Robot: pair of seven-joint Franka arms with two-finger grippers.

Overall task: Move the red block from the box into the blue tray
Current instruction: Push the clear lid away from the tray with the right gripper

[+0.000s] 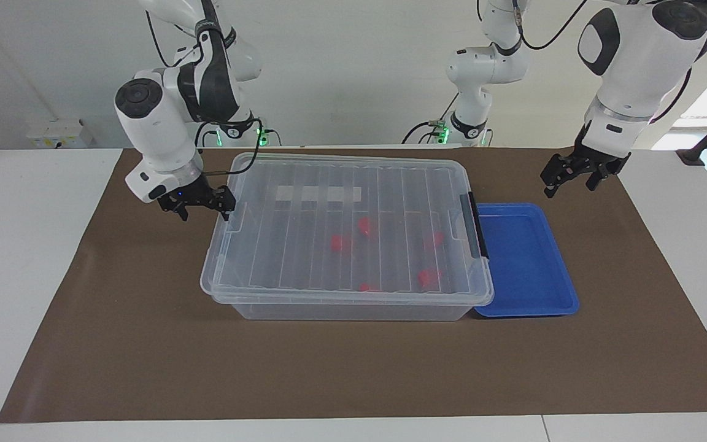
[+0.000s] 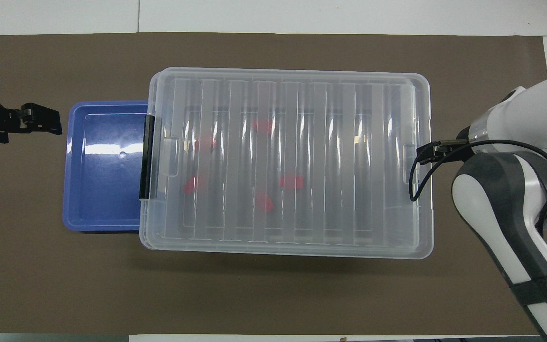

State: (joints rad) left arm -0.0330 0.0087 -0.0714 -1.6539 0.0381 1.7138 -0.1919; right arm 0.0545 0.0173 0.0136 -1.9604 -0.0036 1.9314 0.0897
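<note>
The robot's right gripper will next grab the ribbed lid by its end edge, to uncover the red blocks inside the box.
The box, a clear bin, sits mid-mat with its ribbed lid on. Several red blocks lie inside and show through the lid. The blue tray is empty and butts against the box's black-latch end. My right gripper is open at the box's other end, one fingertip against the lid's end edge. In the overhead view it sits at that same edge. My left gripper hangs open and empty over the mat beside the tray, and waits there.
A brown mat covers the table's middle, with white tabletop at both ends. A black cable loops from the right wrist over the lid's end. The black latch overhangs the tray's rim.
</note>
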